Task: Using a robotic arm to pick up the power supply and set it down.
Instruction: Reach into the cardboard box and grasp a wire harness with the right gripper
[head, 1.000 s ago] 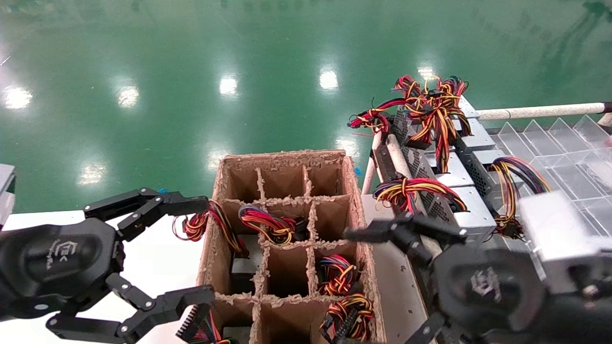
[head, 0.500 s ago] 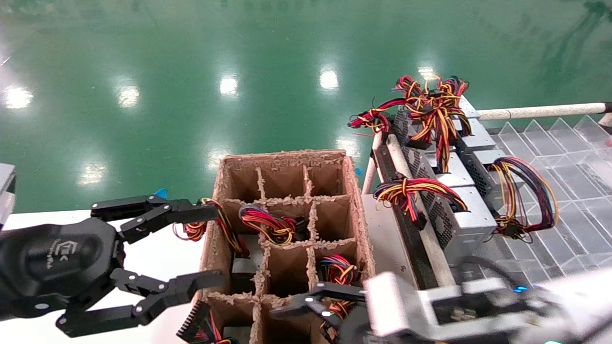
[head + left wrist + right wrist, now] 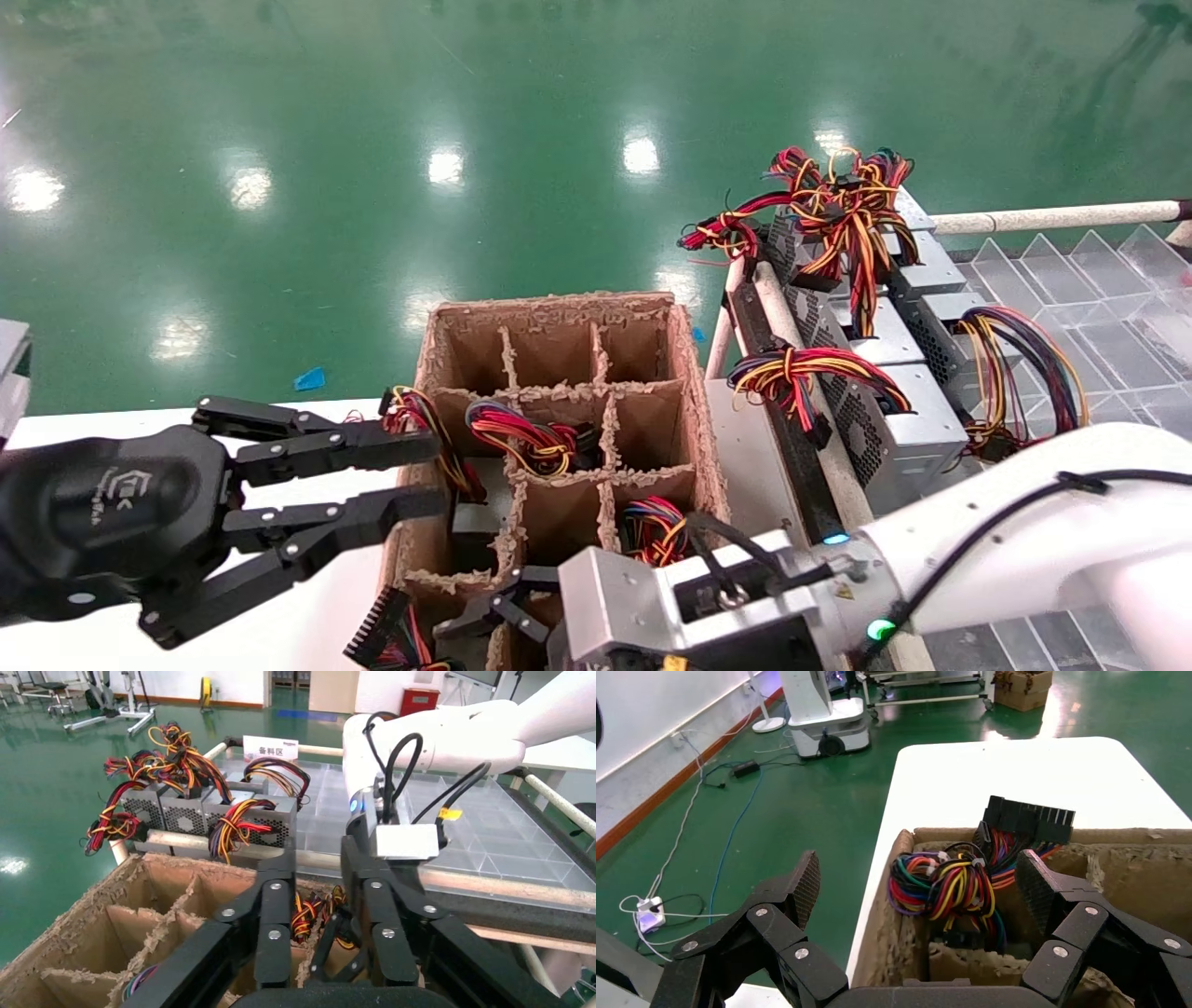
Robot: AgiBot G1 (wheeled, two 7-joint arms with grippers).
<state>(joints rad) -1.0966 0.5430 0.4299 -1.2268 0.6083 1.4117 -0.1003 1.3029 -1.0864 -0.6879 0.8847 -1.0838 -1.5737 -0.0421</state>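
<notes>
My fingers are still short of the wire bundle (image 3: 945, 885), over the cardboard edge, so closing now would miss. My right gripper should move about 4 cm toward the bundle first, then close on the bundle.
A brown cardboard divider box (image 3: 689, 391) holds power supplies; mostly only their wire bundles show. One grey power supply (image 3: 473, 518) shows in a left cell. My right gripper (image 3: 919, 881) is open wide above the box's near corner cell. A bundle of red, yellow and purple wires (image 3: 947, 888) with a black connector (image 3: 1028, 820) lies just beyond its fingertips; the metal body below is hidden. In the head view the white right arm (image 3: 1024, 522) crosses the near edge. My left gripper (image 3: 440, 475) is at the box's left wall, its fingers (image 3: 273, 903) a narrow gap apart, gripping nothing visible.
A row of silver power supplies (image 3: 899, 410) with wire bundles lies on the rack to the right, beside a padded rail (image 3: 773, 308). Clear plastic dividers (image 3: 1099, 298) lie farther right. The white table (image 3: 307, 596) is left of the box, green floor (image 3: 372, 140) beyond.
The right arm swung from the rack side across to the box's near cells. The left gripper's fingers narrowed steadily and stayed at the box's left wall.
</notes>
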